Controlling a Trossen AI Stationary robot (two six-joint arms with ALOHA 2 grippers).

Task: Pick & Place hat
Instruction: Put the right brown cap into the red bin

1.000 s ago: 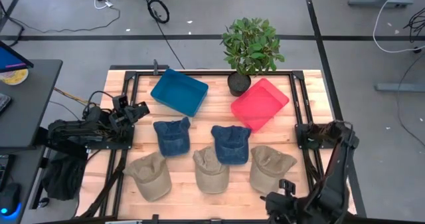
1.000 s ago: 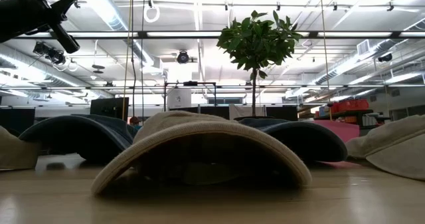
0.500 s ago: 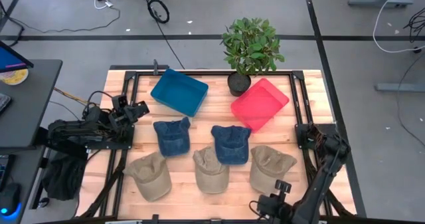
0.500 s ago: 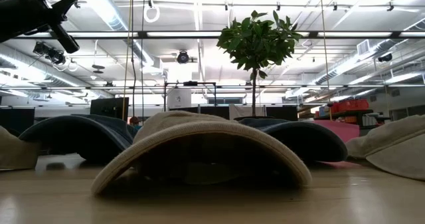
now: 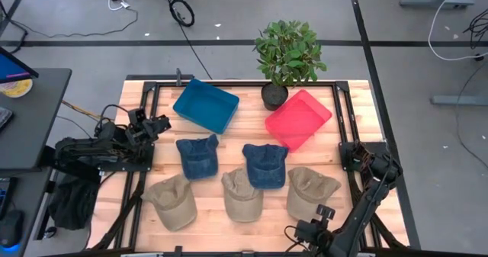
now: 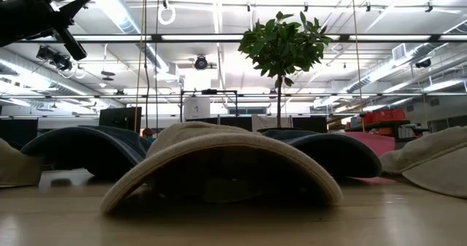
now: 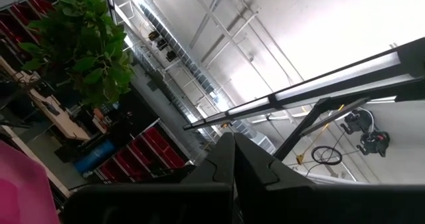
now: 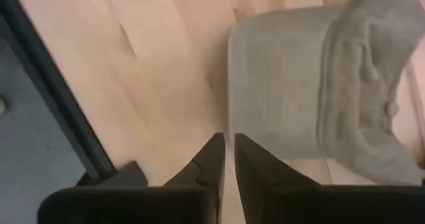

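I will next grab the cap by its brim [image 5: 309, 209] with my right gripper, to put the beige cap in the red bin [image 5: 298, 120].
Five caps lie crown-up on the wooden table. In the high view there are two blue denim caps [image 5: 198, 156] [image 5: 264, 165] and three beige caps [image 5: 171, 201] [image 5: 242, 194] [image 5: 311, 190]. The low view shows the middle beige cap [image 6: 219, 166] up close. My right gripper [image 5: 299, 231] hovers slightly open over the near edge, just short of the right beige cap [image 8: 319, 111], whose brim lies ahead of the fingers [image 8: 228, 154]. My left gripper [image 5: 160, 123] waits shut at the table's left side, raised [image 6: 44, 12] and pointing up [image 7: 229, 157].
A blue bin [image 5: 206, 104] and a red bin [image 5: 298, 118] sit behind the caps, with a potted plant [image 5: 288, 55] at the far edge between them. Black frame rails [image 5: 145, 165] run along both sides of the table. Bare wood shows along the near edge [image 5: 229, 234].
My right arm has come down toward the table at the near edge. Its gripper now sits lower, in front of the right beige cap. The caps and my left arm have kept still.
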